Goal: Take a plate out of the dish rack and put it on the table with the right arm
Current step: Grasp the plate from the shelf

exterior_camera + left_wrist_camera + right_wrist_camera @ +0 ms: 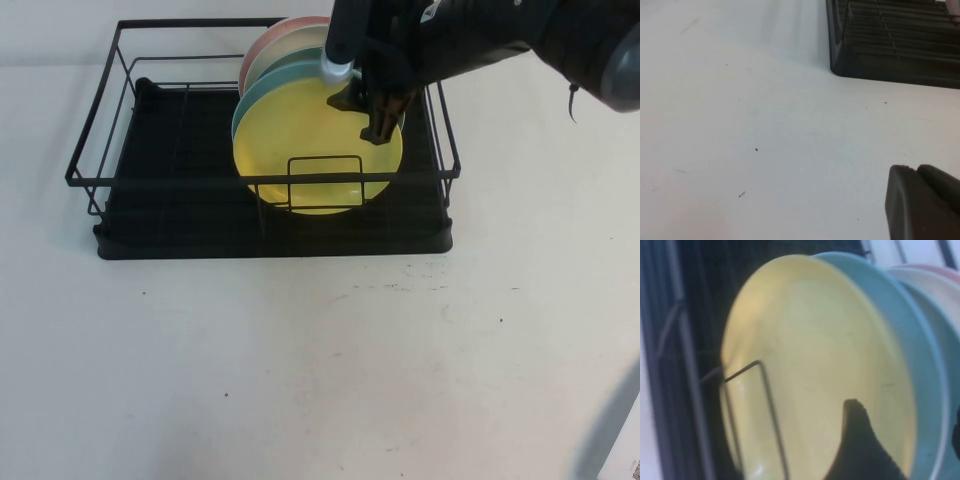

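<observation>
The right wrist view shows the rims of the yellow plate and a teal plate [931,390] between the fingers, but the gripper is still too high to close. My right gripper should first lower about 4 cm toward the yellow plate's rim [906,375], then close on it.
The yellow plate [310,150] stands on edge at the front of a row of plates in the black dish rack [120,200]. The right arm [480,35] reaches in from the far right. My right gripper [378,115] is open at the plate's upper right rim. In the right wrist view one finger [860,445] lies in front of the yellow plate's face [810,355] and the other finger [957,436] shows past the rims; I cannot tell which plate it is behind. My left gripper [916,172] is shut and empty, low over the white table [740,125].
Two teal plates [262,92], a pale plate [290,45] and a pink plate [262,42] stand behind the yellow one. A wire loop [325,180] crosses the yellow plate's front. The rack's left half holds no plates. The white table [320,370] spreads in front of the rack.
</observation>
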Controlling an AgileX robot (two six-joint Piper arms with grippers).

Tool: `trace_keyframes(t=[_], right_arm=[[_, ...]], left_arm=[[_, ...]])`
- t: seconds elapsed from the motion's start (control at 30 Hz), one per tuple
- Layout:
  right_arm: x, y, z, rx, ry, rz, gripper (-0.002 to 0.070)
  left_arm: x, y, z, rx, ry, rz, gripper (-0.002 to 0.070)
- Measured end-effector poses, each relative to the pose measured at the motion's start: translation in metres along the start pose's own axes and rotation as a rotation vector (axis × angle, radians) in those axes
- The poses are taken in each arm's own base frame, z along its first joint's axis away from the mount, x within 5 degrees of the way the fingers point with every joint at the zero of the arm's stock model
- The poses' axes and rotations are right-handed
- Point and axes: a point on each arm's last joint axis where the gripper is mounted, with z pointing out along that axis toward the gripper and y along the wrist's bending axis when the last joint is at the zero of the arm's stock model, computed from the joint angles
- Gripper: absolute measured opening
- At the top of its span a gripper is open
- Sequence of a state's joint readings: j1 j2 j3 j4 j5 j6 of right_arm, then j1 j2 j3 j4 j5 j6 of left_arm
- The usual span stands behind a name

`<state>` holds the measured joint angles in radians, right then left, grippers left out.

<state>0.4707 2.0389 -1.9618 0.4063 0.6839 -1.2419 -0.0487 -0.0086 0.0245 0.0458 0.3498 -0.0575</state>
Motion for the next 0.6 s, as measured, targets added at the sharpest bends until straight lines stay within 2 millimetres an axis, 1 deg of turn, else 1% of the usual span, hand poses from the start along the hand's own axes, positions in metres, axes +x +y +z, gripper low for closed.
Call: trace_keyframes(t=[0.1, 0.3, 0.6], right_arm=[[0.002, -0.001, 0.004, 0.024, -0.005, 0.003, 0.0353], [0.008, 0.002, 0.017, 0.011, 0.006, 0.013, 0.0353], [0.009, 0.005, 0.018, -0.016, 0.007, 0.023, 0.0352]], left_arm=[[0.0, 0.0, 0.0, 0.0, 0.0, 0.0, -0.0004], [0.0, 0.0, 0.0, 0.0, 0.0, 0.0, -0.0004], [0.0, 0.0, 0.0, 0.0, 0.0, 0.0, -0.0004]])
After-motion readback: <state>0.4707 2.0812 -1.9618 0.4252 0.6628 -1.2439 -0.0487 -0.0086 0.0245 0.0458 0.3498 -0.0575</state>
